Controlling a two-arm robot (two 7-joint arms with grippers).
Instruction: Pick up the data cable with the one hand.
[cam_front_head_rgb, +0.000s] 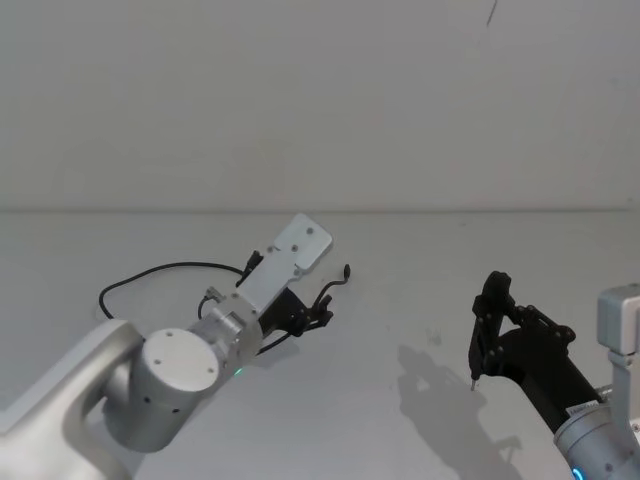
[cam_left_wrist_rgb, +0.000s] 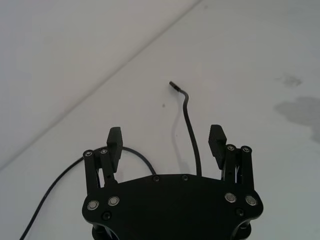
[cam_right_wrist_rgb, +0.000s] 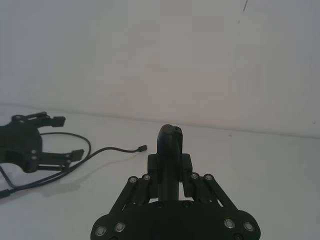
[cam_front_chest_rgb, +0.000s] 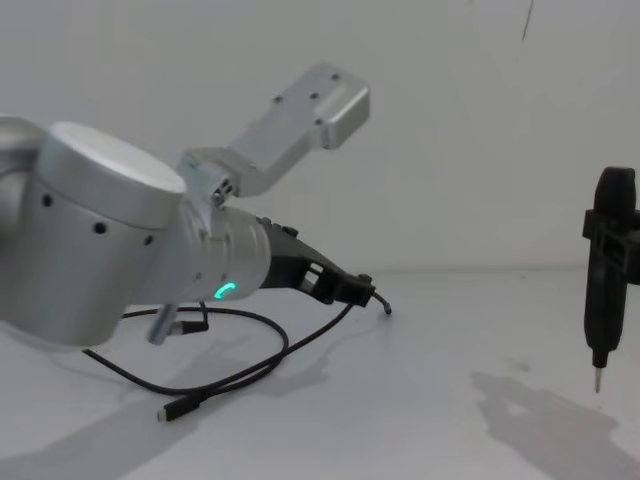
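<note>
My left gripper should next grab the raised cord behind that plug (cam_left_wrist_rgb: 191, 134), because one end of the data cable curls up and the rest lies loose.
The data cable (cam_front_head_rgb: 150, 272) lies in a loose black loop on the white table, one plug (cam_front_chest_rgb: 172, 410) near the front. Its other end (cam_left_wrist_rgb: 186, 102) curls up past my left gripper (cam_left_wrist_rgb: 167, 137), which stands open, low over the table. The cord (cam_front_chest_rgb: 250, 372) runs between the two spread fingers, and neither pad presses on it. In the head view the left gripper (cam_front_head_rgb: 322, 305) sits left of centre; the right wrist view shows it side-on (cam_right_wrist_rgb: 67, 137). My right gripper (cam_front_head_rgb: 497, 330) hangs at the right, shut on a slim black stick tool (cam_front_chest_rgb: 600, 300) with a metal tip.
The white table (cam_front_head_rgb: 400, 300) meets a plain white wall behind. The stick tool's tip (cam_front_head_rgb: 473, 385) points down a little above the table, casting a shadow (cam_front_head_rgb: 440, 385) beside it. Open tabletop separates the two arms.
</note>
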